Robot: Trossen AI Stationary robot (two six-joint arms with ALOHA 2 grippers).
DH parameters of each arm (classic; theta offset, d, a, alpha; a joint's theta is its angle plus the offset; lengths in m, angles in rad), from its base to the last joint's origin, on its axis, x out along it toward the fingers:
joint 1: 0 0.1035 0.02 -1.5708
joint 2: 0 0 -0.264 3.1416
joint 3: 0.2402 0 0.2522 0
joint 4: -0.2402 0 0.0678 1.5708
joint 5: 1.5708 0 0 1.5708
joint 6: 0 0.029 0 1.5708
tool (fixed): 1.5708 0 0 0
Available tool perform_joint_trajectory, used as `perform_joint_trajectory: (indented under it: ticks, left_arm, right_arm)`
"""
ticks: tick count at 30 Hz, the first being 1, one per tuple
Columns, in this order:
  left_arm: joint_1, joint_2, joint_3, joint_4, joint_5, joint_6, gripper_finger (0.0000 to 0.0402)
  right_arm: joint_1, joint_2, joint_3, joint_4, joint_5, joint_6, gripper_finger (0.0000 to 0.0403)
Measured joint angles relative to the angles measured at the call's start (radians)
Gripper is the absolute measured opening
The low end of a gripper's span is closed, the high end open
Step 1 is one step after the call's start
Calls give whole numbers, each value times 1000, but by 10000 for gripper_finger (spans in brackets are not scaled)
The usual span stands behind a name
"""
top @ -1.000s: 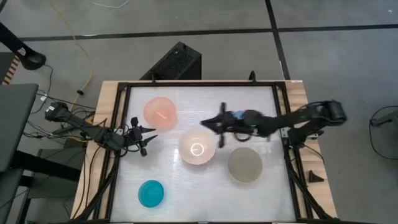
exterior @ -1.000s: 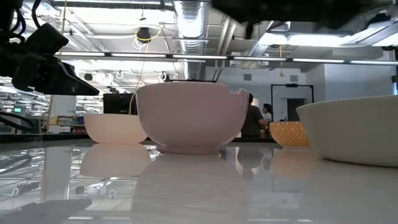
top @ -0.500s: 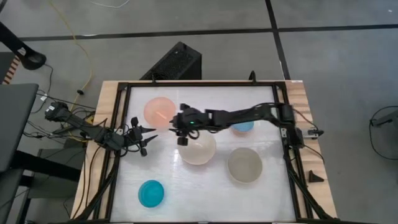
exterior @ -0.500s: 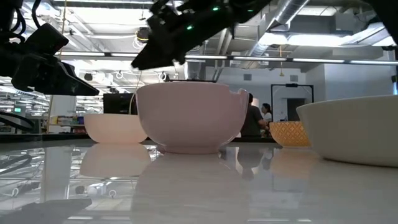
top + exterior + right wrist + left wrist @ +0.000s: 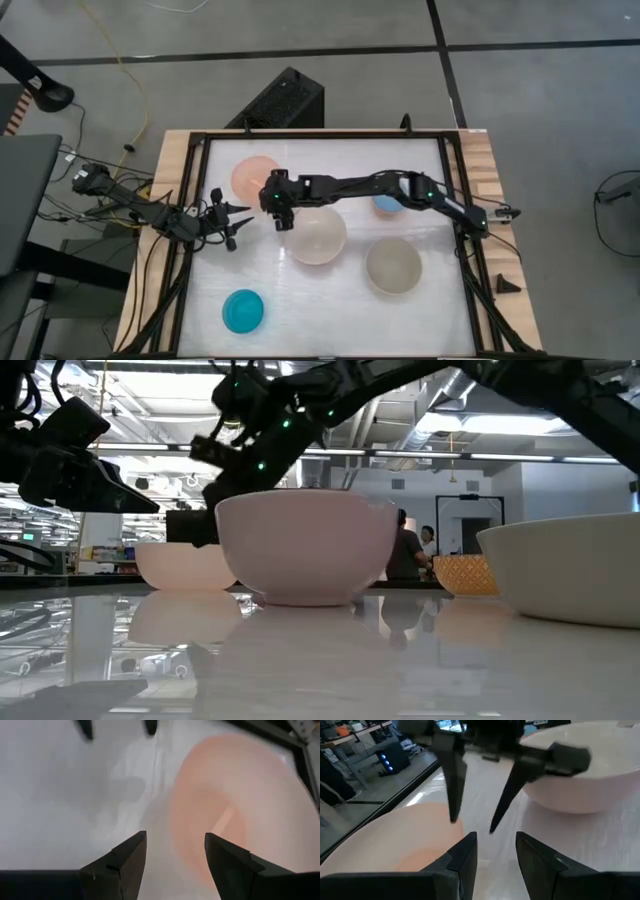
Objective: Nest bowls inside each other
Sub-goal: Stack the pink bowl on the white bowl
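Note:
My right gripper grabs the salmon-orange bowl by its rim [image 5: 175, 812] next, to nest it in the cream-white bowl.
Five bowls stand upright on the white table. The salmon-orange bowl [image 5: 250, 176] is far left, the cream-white bowl [image 5: 320, 238] in the middle, and the grey-beige bowl [image 5: 393, 265] near right. The cyan bowl [image 5: 243, 311] is near left. The light blue bowl [image 5: 388, 206] is half under my right arm. My right gripper [image 5: 270, 200] hangs open over the salmon bowl's right rim [image 5: 186, 795]; one finger stands over the bowl and one outside it [image 5: 472, 822]. I see no touch. My left gripper [image 5: 243, 216] waits open at the table's left, pointing at the gap between the salmon and cream-white bowls.
A black frame [image 5: 455, 180] runs around the table top. My right arm stretches from the right edge across the table, above the light blue bowl and the far rim of the cream-white bowl. Bare table lies between the cyan and grey-beige bowls.
My right gripper has swept from the table's right half toward its left edge, passing over the cream-white bowl, and has come down at the salmon bowl's rim. It has tipped more downward. The bowls have stayed in place.

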Motion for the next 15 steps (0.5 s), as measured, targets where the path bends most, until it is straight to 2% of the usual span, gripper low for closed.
perform_joint_trajectory:
  ticks: [4,10,15]
  left_arm:
    - [0,0,0,0,0,0,125]
    - [0,0,0,0,0,0,125]
    - [0,0,0,1,0,0,125]
  right_arm:
    - [-1,54,59,-15,27,-7,235]
    - [-9,78,71,-36,54,-67,231]
    - [-7,71,71,-54,54,-80,191]
